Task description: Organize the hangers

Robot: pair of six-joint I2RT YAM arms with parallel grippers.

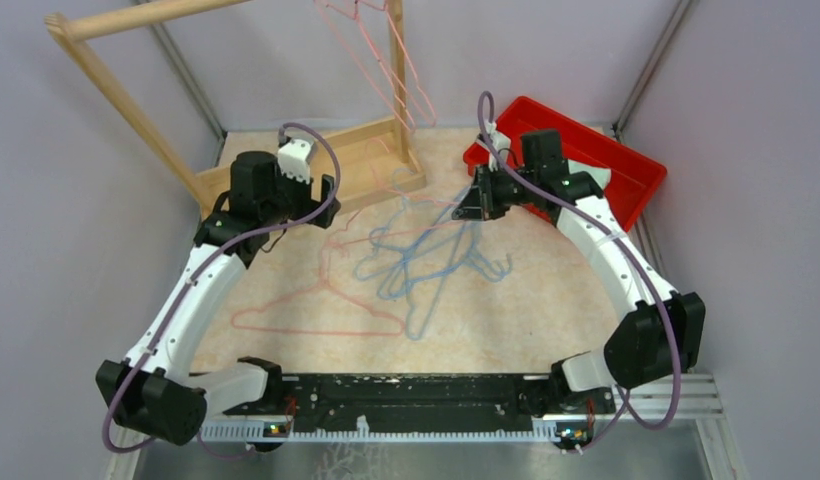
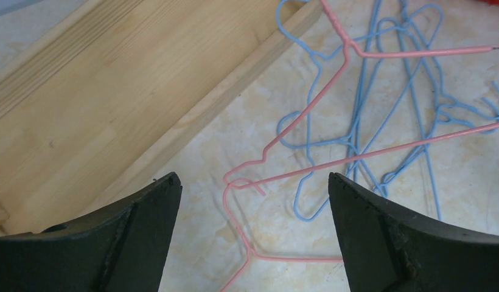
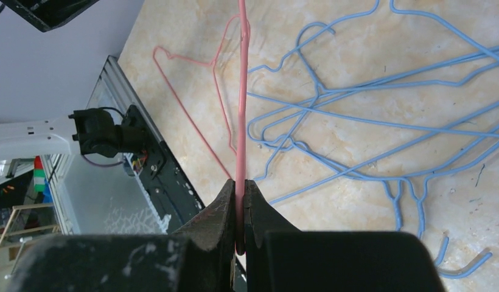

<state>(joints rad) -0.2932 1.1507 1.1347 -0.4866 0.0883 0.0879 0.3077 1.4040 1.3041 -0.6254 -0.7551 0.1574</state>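
Note:
The end of the stretched pink hanger opposite my right gripper is the part my left gripper will grab next. This leaves the hanger's hook free, so the hanger can be hung on the bar.
A tangle of light blue hangers (image 1: 426, 262) lies mid-table, also in the left wrist view (image 2: 366, 91) and the right wrist view (image 3: 381, 125). One pink hanger (image 1: 316, 318) lies flat to the left of it (image 3: 189, 100); its neck shows between my left fingers (image 2: 277, 258). My right gripper (image 1: 466, 207) (image 3: 240, 182) is shut on the wire of another pink hanger (image 3: 241, 91), which stretches left over the blue pile (image 2: 387, 149). My left gripper (image 1: 328, 197) (image 2: 252, 177) is open and empty, above the table beside the rack's base. More pink hangers (image 1: 391, 70) hang on the rack.
A wooden rack has a flat base (image 1: 361, 160) (image 2: 83, 121), an upright post (image 1: 396, 60) and a rail (image 1: 136, 18) at the back left. A red bin (image 1: 606, 160) stands back right, behind my right arm. Grey walls close in both sides.

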